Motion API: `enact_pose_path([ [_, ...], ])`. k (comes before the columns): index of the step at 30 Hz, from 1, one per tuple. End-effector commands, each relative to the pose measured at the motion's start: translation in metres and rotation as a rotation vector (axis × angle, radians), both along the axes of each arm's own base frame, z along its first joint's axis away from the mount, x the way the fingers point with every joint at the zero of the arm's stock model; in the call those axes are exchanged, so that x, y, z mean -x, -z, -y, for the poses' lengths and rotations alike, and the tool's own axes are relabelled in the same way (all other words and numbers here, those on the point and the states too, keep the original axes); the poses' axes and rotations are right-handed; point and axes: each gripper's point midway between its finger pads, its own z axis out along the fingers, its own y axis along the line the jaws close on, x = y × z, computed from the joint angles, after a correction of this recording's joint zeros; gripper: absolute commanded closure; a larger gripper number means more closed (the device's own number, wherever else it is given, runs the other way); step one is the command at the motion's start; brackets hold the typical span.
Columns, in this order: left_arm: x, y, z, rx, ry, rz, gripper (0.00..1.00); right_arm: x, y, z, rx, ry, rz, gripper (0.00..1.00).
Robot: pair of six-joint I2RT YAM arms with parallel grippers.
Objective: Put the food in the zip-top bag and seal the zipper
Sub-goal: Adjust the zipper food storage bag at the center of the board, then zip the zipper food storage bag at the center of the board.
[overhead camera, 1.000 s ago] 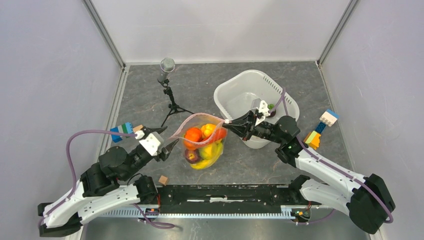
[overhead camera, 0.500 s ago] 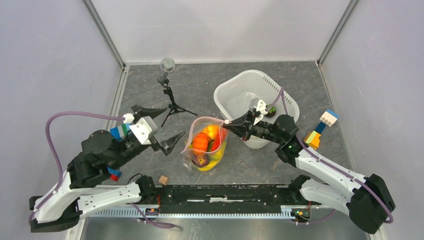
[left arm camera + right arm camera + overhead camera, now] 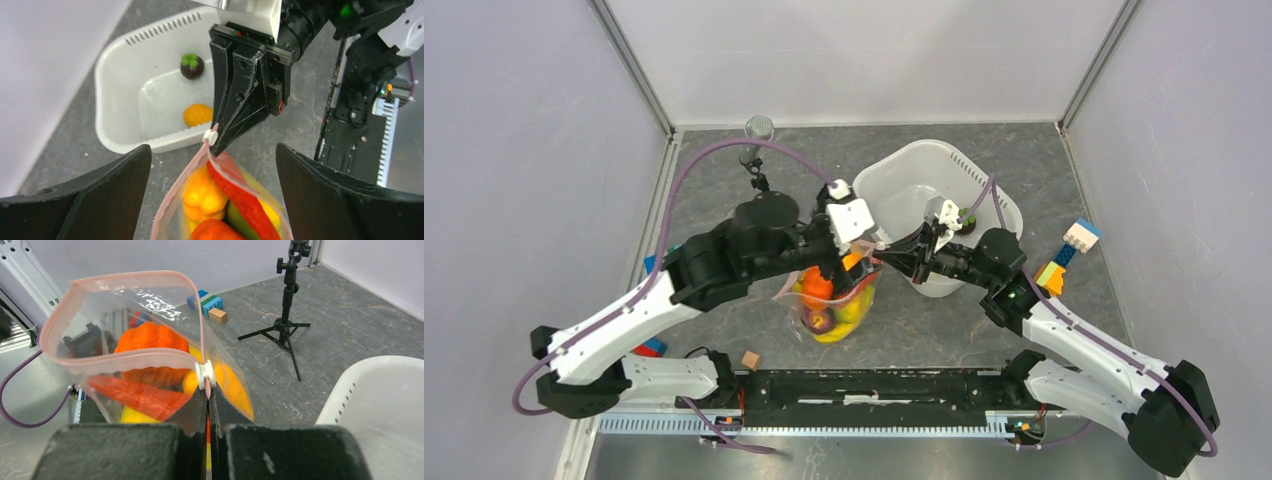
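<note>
I will next grab the white slider (image 3: 205, 373) with my left gripper, one finger on each side, to slide it along the pink zipper (image 3: 125, 277) and seal the bag.
The zip-top bag (image 3: 834, 305) hangs from my right gripper (image 3: 886, 250), which is shut on its corner beside the white slider (image 3: 205, 374). The pink zipper (image 3: 125, 277) gapes in an open loop. Inside lies food: an orange pumpkin (image 3: 150, 340), a red chili (image 3: 135, 392) and yellow pieces (image 3: 207, 192). My left gripper (image 3: 844, 258) is wide open and empty above the bag's mouth, a finger on either side of it (image 3: 212, 195). A maroon fruit with a green top (image 3: 192, 66) and an orange piece (image 3: 198, 114) lie in the white tub (image 3: 125, 75).
The white tub (image 3: 904, 165) stands just behind the bag. A microphone on a tripod (image 3: 757, 130) stands at the back left. Block stacks sit at the right (image 3: 1064, 255) and left (image 3: 652, 265). A small wooden cube (image 3: 749, 358) lies near the front rail.
My left arm has let go of the bag's left edge and swung from the left to above the bag, jaws open. The bag's mouth has narrowed. The right gripper has kept its hold.
</note>
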Motion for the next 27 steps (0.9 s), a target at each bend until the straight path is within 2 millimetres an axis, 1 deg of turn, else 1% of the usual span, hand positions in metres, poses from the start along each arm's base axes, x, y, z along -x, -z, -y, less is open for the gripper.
enact_pose_path([
  [1,0.004,-0.011,0.020,-0.001,0.079,0.002,0.03,0.009,-0.040,0.003,-0.058,-0.023,0.100,1.00],
  [3,0.000,-0.004,0.028,-0.028,0.090,0.004,0.09,0.014,-0.041,0.006,-0.064,-0.036,0.109,1.00],
  [5,-0.001,0.004,0.032,-0.060,0.106,0.008,0.15,0.020,-0.042,0.007,-0.067,-0.051,0.121,1.00],
  [8,0.001,0.011,0.035,-0.084,0.137,0.017,0.22,0.027,-0.042,0.009,-0.065,-0.078,0.139,1.00],
  [12,0.002,0.016,0.037,-0.115,0.178,0.040,0.33,0.030,-0.039,0.008,-0.048,-0.093,0.139,1.00],
  [14,0.002,0.020,0.038,-0.127,0.196,0.041,0.36,0.032,-0.038,0.008,-0.046,-0.101,0.140,1.00],
  [17,0.000,0.027,0.041,-0.142,0.224,0.029,0.38,0.033,-0.036,0.009,-0.043,-0.107,0.139,1.00],
  [19,-0.002,0.031,0.044,-0.149,0.232,0.022,0.43,0.033,-0.036,0.009,-0.041,-0.102,0.142,1.00],
  [21,-0.001,0.035,0.045,-0.154,0.253,0.011,0.50,0.032,-0.036,0.009,-0.040,-0.099,0.141,1.00],
  [23,-0.001,0.037,0.047,-0.157,0.261,0.008,0.60,0.031,-0.035,0.009,-0.038,-0.097,0.140,1.00],
  [26,-0.003,0.037,0.044,-0.159,0.251,0.007,0.74,0.030,-0.034,0.009,-0.035,-0.093,0.138,1.00],
  [27,-0.003,0.038,0.043,-0.159,0.248,0.007,0.77,0.030,-0.034,0.009,-0.034,-0.089,0.138,1.00],
])
